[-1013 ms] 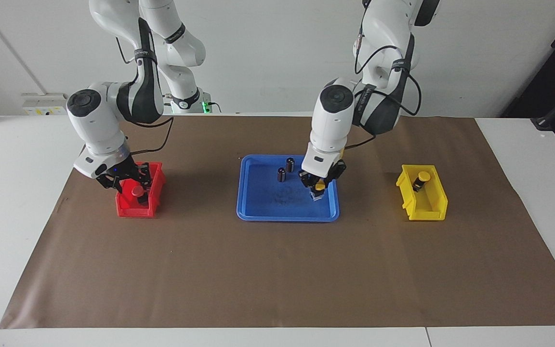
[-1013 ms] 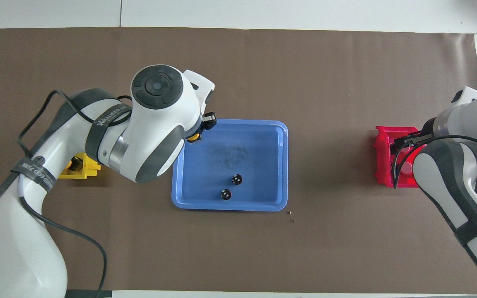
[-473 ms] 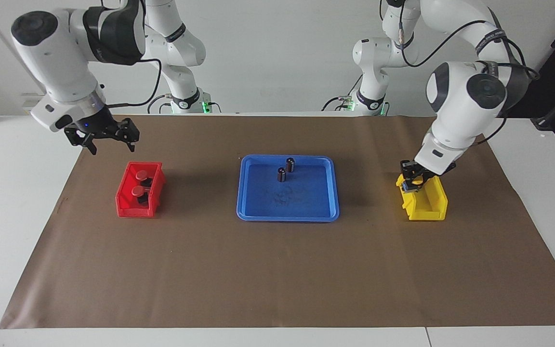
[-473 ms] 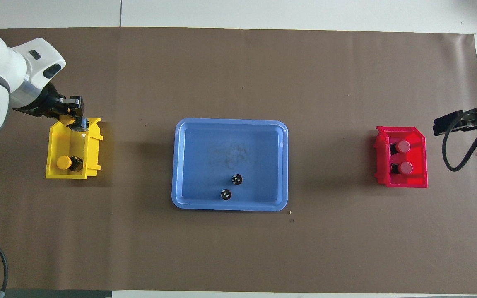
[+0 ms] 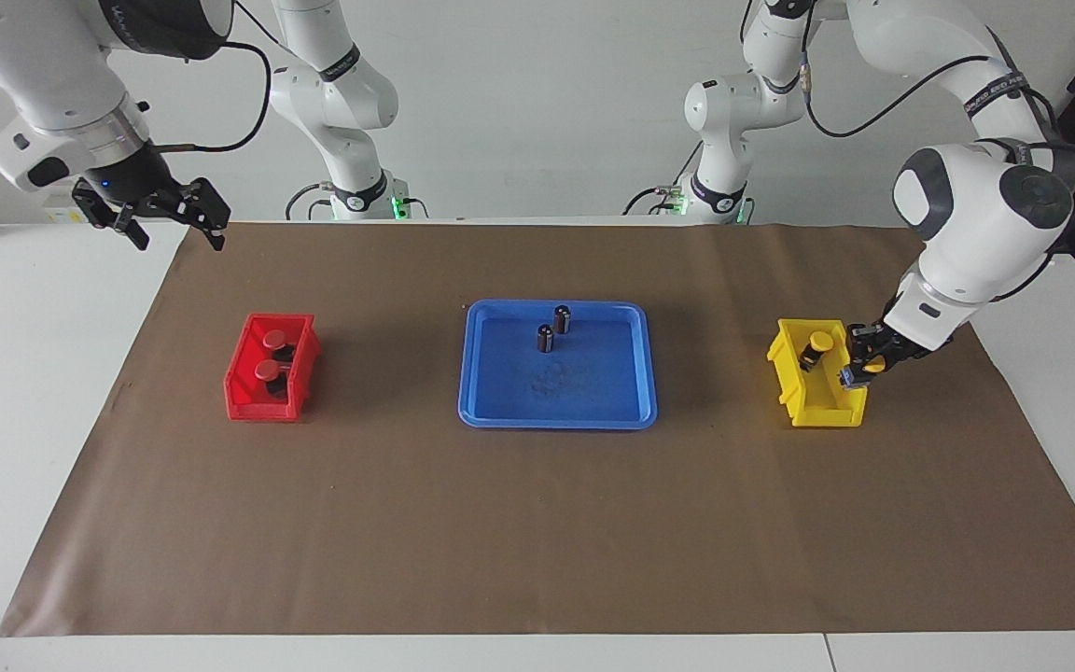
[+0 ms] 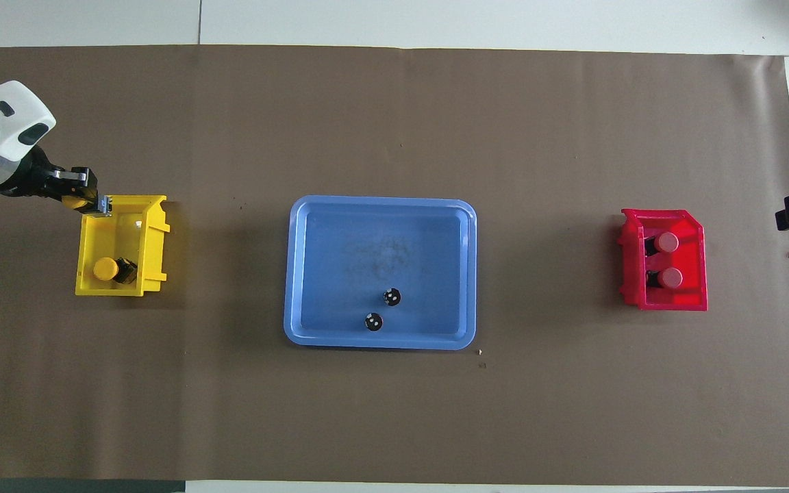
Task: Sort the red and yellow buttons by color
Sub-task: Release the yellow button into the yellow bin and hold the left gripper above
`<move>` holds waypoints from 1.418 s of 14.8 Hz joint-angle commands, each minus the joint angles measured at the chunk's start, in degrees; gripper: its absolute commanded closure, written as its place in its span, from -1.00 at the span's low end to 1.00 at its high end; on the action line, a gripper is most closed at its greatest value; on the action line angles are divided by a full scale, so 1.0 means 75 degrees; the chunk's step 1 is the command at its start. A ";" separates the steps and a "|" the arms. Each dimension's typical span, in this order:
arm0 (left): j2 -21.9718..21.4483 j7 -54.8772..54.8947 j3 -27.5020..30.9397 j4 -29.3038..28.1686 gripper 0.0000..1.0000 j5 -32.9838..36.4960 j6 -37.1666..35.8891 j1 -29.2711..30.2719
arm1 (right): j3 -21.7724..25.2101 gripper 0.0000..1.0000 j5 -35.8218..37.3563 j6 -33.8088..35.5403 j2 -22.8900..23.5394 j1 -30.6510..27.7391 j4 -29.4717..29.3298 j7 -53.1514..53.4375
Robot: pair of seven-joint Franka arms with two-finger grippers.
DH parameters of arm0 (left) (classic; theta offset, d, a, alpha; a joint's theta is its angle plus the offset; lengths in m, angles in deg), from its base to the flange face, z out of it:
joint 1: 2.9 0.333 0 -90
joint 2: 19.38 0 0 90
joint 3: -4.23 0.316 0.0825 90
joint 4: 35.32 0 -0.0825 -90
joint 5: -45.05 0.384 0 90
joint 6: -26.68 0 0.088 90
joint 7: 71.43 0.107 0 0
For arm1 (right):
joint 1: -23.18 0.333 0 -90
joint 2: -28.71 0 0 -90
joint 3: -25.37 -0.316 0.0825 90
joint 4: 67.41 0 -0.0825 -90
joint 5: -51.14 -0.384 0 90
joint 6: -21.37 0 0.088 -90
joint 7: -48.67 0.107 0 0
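Note:
My left gripper should lower the yellow button about 7 cm into the yellow bin before letting go of it: the button is over the yellow bin but still short of the bin's bottom.
Two red buttons lie in the red bin. One yellow button lies in the yellow bin. My left gripper is shut on the other yellow button and holds it low over the bin's wall toward the left arm's end of the table. My right gripper is open and empty, raised over the table edge at the right arm's end, away from the red bin.
A blue tray sits mid-table with two dark capless cylinders standing in it. Brown paper covers the table.
My left gripper carried the yellow button from the blue tray to the yellow bin, then across it to its outer wall. My right gripper rose from the red bin and drew back.

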 commanded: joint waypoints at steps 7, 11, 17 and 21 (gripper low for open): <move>-0.0215 0.0088 -0.0059 -0.1580 0.97 -0.0102 0.1885 0.0056 | 0.0471 -1.00 -0.0097 -0.0042 -0.0051 0.0343 0.0014 -0.0142; -0.0085 0.0088 -0.0059 -0.1685 0.82 -0.0102 0.2026 -0.0003 | 0.0459 -1.00 -0.0097 -0.0030 -0.0063 0.0413 0.0037 -0.0061; -0.0073 0.0088 -0.0059 -0.1557 -0.30 -0.0102 0.1910 0.0009 | 0.0447 -1.00 -0.0108 -0.0066 -0.0051 0.0413 0.0014 -0.0084; -0.0120 0.0100 -0.0059 -0.0763 -0.48 -0.0102 0.0883 0.0044 | 0.0447 -1.00 -0.0085 -0.0066 -0.0051 0.0425 0.0014 -0.0108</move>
